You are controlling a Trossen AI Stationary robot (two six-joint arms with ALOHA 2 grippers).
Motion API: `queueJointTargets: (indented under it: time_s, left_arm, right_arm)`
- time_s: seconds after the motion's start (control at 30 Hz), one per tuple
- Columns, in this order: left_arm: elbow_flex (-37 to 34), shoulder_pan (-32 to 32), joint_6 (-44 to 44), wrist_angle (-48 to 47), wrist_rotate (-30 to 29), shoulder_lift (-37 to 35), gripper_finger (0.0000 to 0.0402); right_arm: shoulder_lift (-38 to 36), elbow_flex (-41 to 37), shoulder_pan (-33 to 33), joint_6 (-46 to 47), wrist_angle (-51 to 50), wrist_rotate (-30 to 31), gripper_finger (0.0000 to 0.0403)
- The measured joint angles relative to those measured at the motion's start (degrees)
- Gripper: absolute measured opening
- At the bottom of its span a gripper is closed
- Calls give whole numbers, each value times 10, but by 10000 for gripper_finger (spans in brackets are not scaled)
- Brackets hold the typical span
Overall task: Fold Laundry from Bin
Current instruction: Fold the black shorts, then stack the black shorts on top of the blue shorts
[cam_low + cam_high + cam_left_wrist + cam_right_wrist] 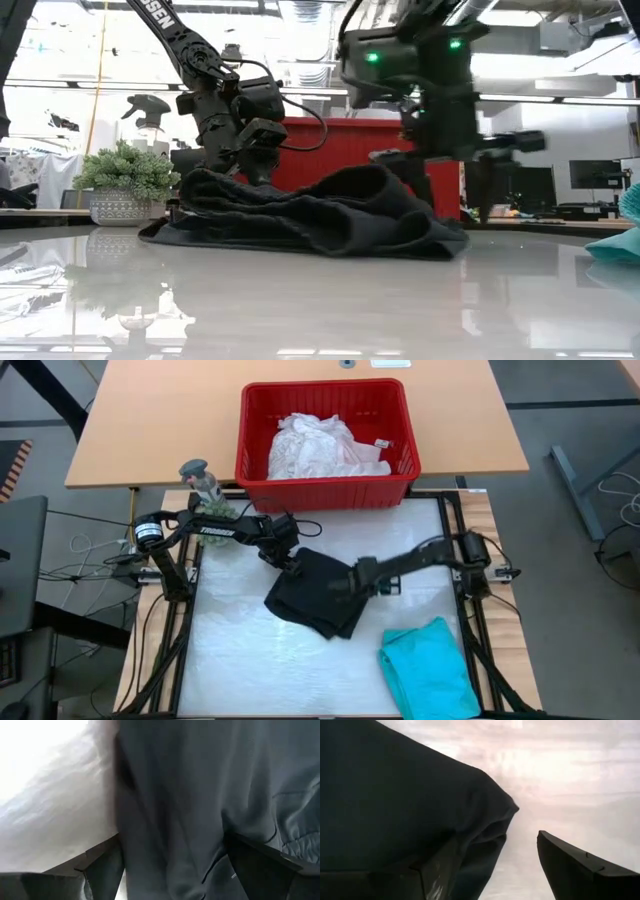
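Observation:
The robot's right gripper should next grab the black garment by its folded corner (502, 812), so that it can then stack the garment on the folded teal one.
A black garment (315, 595) lies bunched on the white table top (250, 660), resting on its underside. My left gripper (290, 560) is open at the garment's far left corner, and a fold of black cloth (175, 820) runs between its fingers. My right gripper (350, 585) is open over the garment's right side, one finger (430, 870) at the cloth's edge and the other finger (580, 870) over bare table. A folded teal garment (430, 665) lies at the near right. The red bin (325, 430) at the far edge holds white laundry (315, 445). My left gripper points steeply down with the black fold (170, 860) between its open fingers; whether the fingers touch the cloth I cannot tell. My right gripper points down at the garment's right corner (490, 825); whether its finger touches the cloth edge I cannot tell.
A small potted plant (125, 185) and a grey spray bottle (198, 475) stand at the far left, beside the left arm's base. Bare white table stretches along the near left (250, 670). Black frame rails (455, 540) border the work area.

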Motion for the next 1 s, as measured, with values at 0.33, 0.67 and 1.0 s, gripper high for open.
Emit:
queueJointTargets:
  time_s: [0.33,0.67,1.0]
  left_arm:
    - [0,5,2,7,-9,0,325]
    - [1,5,3,16,-11,0,325]
    - [1,5,2,16,-13,0,325]
  right_arm:
    - [-123,1,18,45,2,-2,302]
    - [-49,0,91,209,59,38,302]
    - [-36,-53,68,240,147,10,302]
